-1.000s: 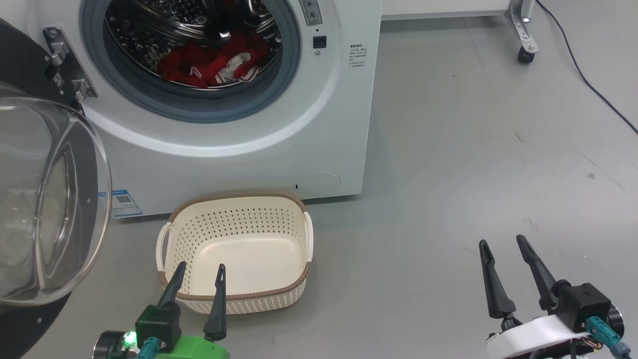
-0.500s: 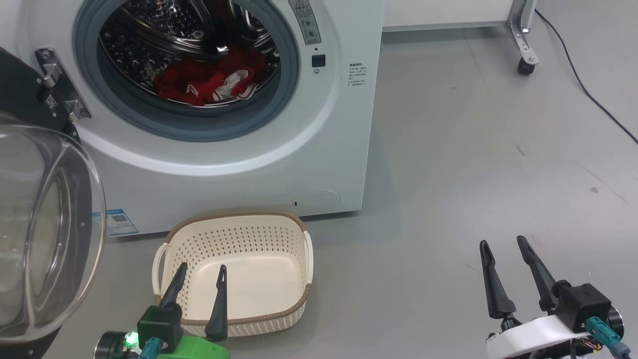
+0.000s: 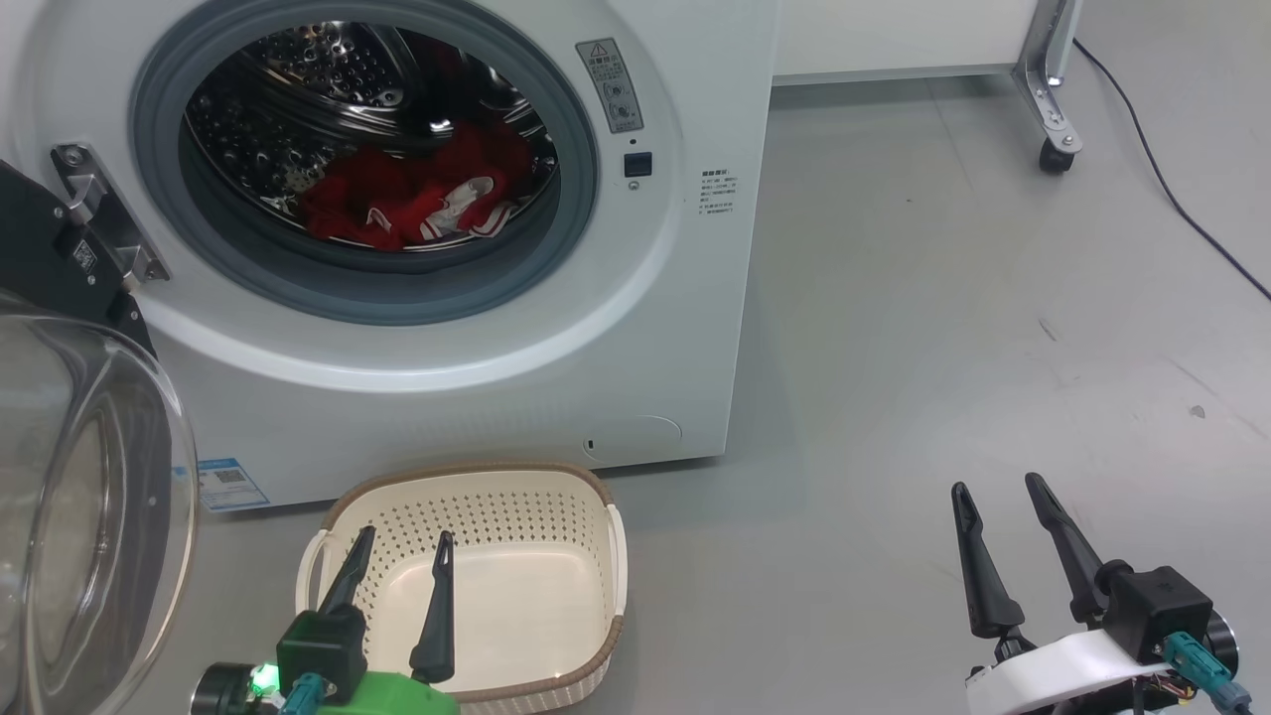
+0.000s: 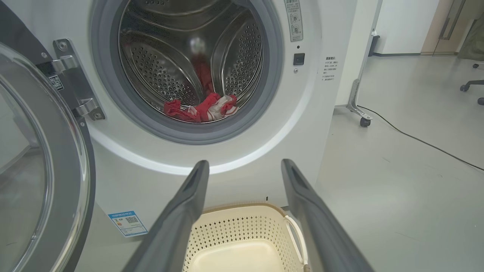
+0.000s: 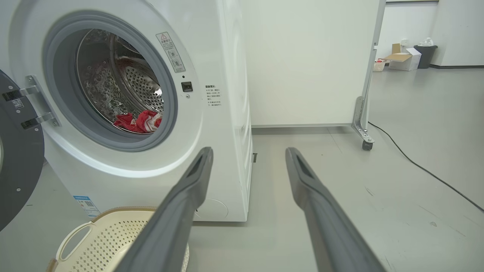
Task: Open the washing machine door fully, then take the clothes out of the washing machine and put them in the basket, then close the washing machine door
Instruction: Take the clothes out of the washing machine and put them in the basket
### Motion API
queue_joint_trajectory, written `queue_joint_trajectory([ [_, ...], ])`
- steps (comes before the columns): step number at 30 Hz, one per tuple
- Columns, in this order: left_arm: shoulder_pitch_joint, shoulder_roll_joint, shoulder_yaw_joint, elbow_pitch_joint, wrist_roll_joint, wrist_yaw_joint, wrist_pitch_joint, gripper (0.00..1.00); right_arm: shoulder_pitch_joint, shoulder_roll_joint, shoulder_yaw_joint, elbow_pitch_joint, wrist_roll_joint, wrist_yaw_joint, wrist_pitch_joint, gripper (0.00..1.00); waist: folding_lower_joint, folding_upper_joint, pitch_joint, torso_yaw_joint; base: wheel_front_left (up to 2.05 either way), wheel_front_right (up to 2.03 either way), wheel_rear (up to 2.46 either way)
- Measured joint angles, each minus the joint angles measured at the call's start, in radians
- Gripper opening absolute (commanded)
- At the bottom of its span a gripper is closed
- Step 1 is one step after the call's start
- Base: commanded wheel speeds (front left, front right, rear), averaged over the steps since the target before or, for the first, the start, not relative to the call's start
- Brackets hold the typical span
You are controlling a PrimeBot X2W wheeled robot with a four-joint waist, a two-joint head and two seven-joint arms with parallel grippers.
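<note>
I will next grip the red and white fold (image 3: 458,205) with my left gripper to take out the clothes, since it is bunched up while the red cloth (image 3: 357,201) lies slack.
The white washing machine (image 3: 655,328) (image 4: 302,124) (image 5: 223,124) stands open. Its black-rimmed door (image 3: 70,497) (image 4: 38,158) (image 5: 17,173) with the glass bowl hangs swung out at the left. Red clothes (image 3: 407,194) (image 4: 200,109) (image 5: 138,121) with white trim lie low in the steel drum. On the floor before the machine sits the empty cream basket (image 3: 516,516) (image 4: 242,230) (image 5: 106,234). My left gripper (image 3: 405,536) (image 4: 244,166) is open, low, over the basket's near edge. Far off to the right, above bare floor, my right gripper (image 3: 996,485) (image 5: 248,153) is open too. Both hold nothing.
A metal frame leg on a castor (image 3: 1055,154) (image 4: 365,121) (image 5: 366,145) stands right of the machine, with a black cable (image 3: 1172,199) (image 5: 423,170) trailing over the grey floor. Boxes and a bin (image 5: 412,56) sit far back in the room.
I have rolled forward, so machine and basket sit lower in the picture and more of the drum shows. The grippers have moved along with me; the things have not moved.
</note>
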Motion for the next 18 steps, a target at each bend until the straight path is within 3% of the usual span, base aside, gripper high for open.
queue_joint_trajectory([
  [18, 0.0, 0.0, -0.003, 0.011, 0.0, 0.003, 0.0, 1.0, 0.005, 0.0, 0.007, 0.012, 0.0, 0.0, 0.0, 1.0, 0.0, 0.0, -0.012, 0.003, 0.18, -0.18, 0.0],
])
